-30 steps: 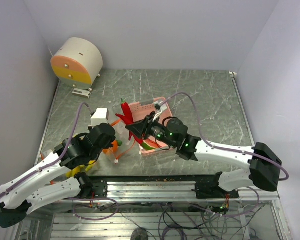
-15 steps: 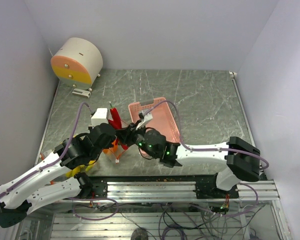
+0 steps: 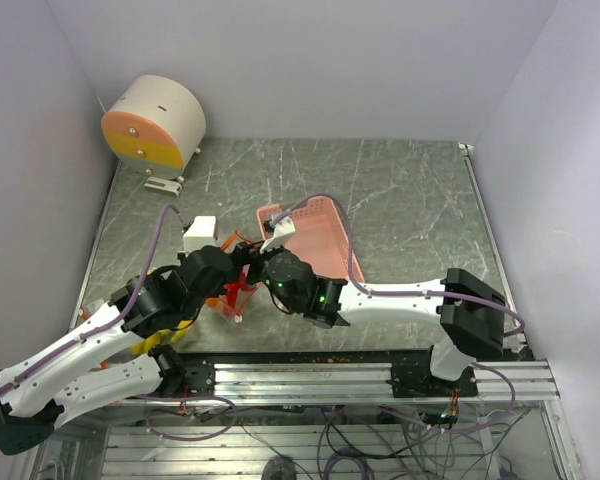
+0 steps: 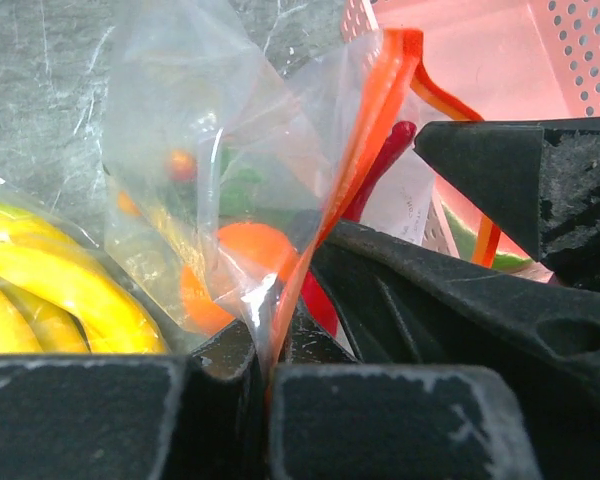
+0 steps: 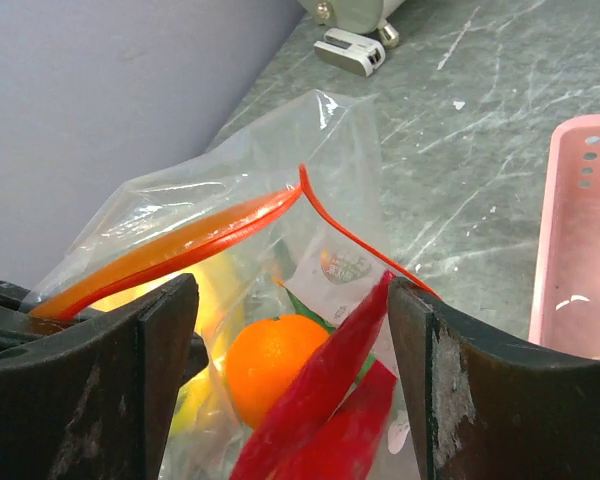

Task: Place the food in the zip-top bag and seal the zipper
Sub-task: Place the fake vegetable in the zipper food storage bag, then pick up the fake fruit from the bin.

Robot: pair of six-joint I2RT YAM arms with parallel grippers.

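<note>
The bag's opening needs to take one free end of the slice first, so my right gripper should next grab the watermelon slice (image 4: 500,262) near its other end.
The clear zip-top bag (image 5: 280,160) stands open by the left arm, and its orange-red zipper (image 5: 180,250) forms the mouth. My left gripper (image 4: 268,345) is shut on the zipper edge and holds it up; it also shows in the top view (image 3: 230,272). My right gripper (image 5: 292,300) is open at the mouth, with two red chili peppers (image 5: 325,400) lying between its fingers. An orange (image 5: 270,365) sits inside the bag, and yellow bananas (image 4: 60,290) lie outside it, to its left. A watermelon slice (image 4: 500,262) shows beside the right gripper, near the tray.
The pink tray (image 3: 320,240) lies just right of the bag, behind the right arm. A small white box (image 3: 198,233) sits on the left arm's wrist, left of the bag. A round white-and-orange device (image 3: 155,120) stands at the back left by the wall.
My right gripper has carried the red chili peppers left from the pink tray to the bag's mouth, and they now hang lower in it. The left gripper has kept its hold.
</note>
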